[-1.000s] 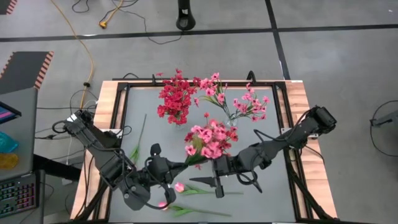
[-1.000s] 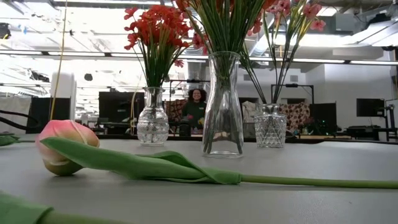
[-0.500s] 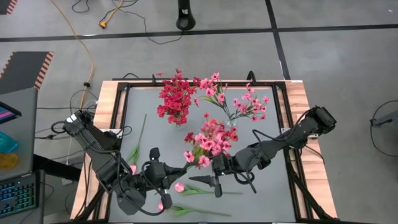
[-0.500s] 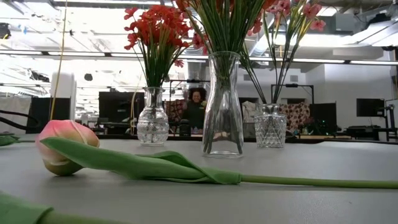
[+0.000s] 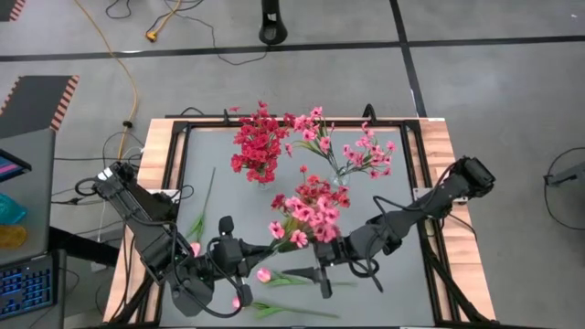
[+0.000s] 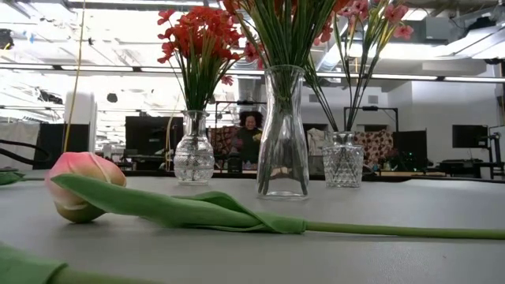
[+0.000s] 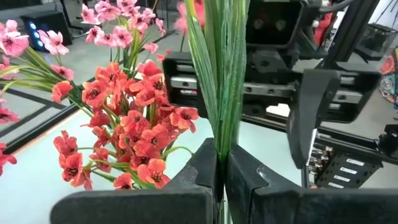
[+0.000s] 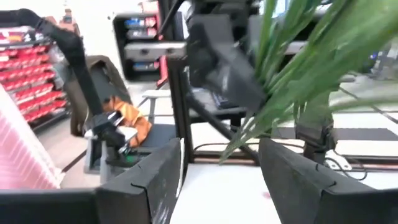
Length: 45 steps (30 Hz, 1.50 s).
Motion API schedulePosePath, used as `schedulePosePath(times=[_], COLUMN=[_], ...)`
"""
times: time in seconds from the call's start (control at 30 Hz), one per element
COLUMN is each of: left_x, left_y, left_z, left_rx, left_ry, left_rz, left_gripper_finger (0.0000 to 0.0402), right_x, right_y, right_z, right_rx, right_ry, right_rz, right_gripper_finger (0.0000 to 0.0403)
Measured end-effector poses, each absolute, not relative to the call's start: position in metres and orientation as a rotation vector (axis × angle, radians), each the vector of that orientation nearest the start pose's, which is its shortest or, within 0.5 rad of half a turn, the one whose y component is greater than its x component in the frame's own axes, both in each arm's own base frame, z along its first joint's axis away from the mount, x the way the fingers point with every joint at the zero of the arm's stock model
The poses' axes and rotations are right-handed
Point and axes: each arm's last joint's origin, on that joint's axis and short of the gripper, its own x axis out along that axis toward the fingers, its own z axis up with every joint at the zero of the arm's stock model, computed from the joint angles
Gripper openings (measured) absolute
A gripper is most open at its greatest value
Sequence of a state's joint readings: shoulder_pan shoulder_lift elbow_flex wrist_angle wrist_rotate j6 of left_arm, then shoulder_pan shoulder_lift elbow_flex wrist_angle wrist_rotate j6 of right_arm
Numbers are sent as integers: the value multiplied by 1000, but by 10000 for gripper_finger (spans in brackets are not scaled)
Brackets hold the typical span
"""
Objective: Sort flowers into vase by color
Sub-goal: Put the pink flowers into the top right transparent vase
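Observation:
The right gripper isn't ready to close on the green stems yet and should first move up about 4 cm: its fingers stop short of the stems and would miss if they closed now.
A pink flower spray [image 5: 307, 212] hangs in the air over the table's middle, with my left gripper [image 7: 221, 180] shut on its green stems [image 7: 219, 81]. My right gripper [image 5: 311, 265] faces it from the right, open. Its fingers [image 8: 155, 180] stand apart with the stems [image 8: 283, 81] just ahead of them, touching nothing. Three glass vases stand in a row. The left vase [image 6: 193, 158] and the tall middle vase [image 6: 282, 134] hold red flowers [image 5: 258, 142], and the right vase [image 6: 342, 159] holds pink sprays. Pink tulips [image 5: 263, 274] lie flat on the table near the front. My left gripper pinches the spray's bundle of green stems [image 7: 219, 146] between its two fingers. The fingers come roughly level from the table's left and lie across the stems. The stems rise out of the fingers, and the spray is lifted clear of the table.
One tulip [image 6: 83, 185] with a long leaf lies close in front of the low camera. A loose green stem [image 5: 206, 196] lies at the table's left. A person [image 6: 251, 134] sits in the room behind the vases. The table has a wooden rim [image 5: 163, 146].
My right gripper has edged a little toward the table's near edge beside the held spray, staying open. The spray's pink head has dipped slightly the same way. My left gripper has kept its hold.

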State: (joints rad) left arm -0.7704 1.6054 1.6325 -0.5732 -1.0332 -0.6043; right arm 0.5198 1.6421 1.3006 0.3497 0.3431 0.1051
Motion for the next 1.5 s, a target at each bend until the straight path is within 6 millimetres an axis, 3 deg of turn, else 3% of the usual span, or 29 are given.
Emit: schedulePosePath(times=[0.27, 0.67, 1.0, 1.37, 1.5], left_x=[264, 264, 264, 271, 275], left_y=[-222, -222, -223, -220, -215], left_z=[392, 392, 392, 395, 395], left_rx=[-167, -187, -189, -207, -226], left_ry=[243, 249, 258, 262, 270], left_rz=[332, 315, 302, 241, 238], left_gripper_finger=[0, 0, 0, 0, 0], right_x=[336, 336, 336, 347, 350], right_y=[188, 185, 186, 164, 159], right_z=[341, 355, 353, 358, 358], right_rx=[100, 51, 41, 122, 136], right_ry=[16, -130, -111, -161, -159], right_rz=[193, 195, 221, 170, 228], right_gripper_finger=[244, 244, 244, 244, 244])
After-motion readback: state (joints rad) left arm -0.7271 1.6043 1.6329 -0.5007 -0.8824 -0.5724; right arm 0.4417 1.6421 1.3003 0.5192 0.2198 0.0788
